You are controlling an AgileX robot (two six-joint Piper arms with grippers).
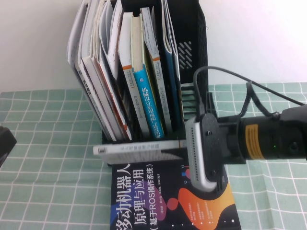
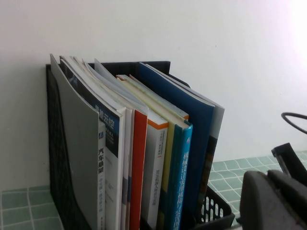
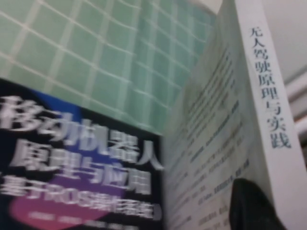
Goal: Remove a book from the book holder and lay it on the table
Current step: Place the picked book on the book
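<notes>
The white-spined book's cover still stands steeply over the navy book, so it is too early to open. My right gripper should lower the white-spined book about 5 cm first, then open.
My right gripper (image 1: 188, 149) is shut on the book (image 1: 139, 148), a thin book with a white spine. I hold it level on its edge, just in front of the black book holder (image 1: 192, 52) and above the table (image 1: 48, 124). In the right wrist view the white spine (image 3: 271, 86) runs up the picture, and one dark finger (image 3: 249, 206) presses on its printed cover. The other finger is hidden behind the book. My left gripper (image 1: 4, 143) sits at the table's left edge, away from the books. In the left wrist view its fingers (image 2: 261, 201) are together and empty.
A dark navy book (image 1: 158, 201) with orange and purple shapes lies flat on the table under the held book; it also shows in the right wrist view (image 3: 72, 158). The holder (image 2: 55, 158) still has several upright books, among them one with a bright blue spine (image 1: 147, 105).
</notes>
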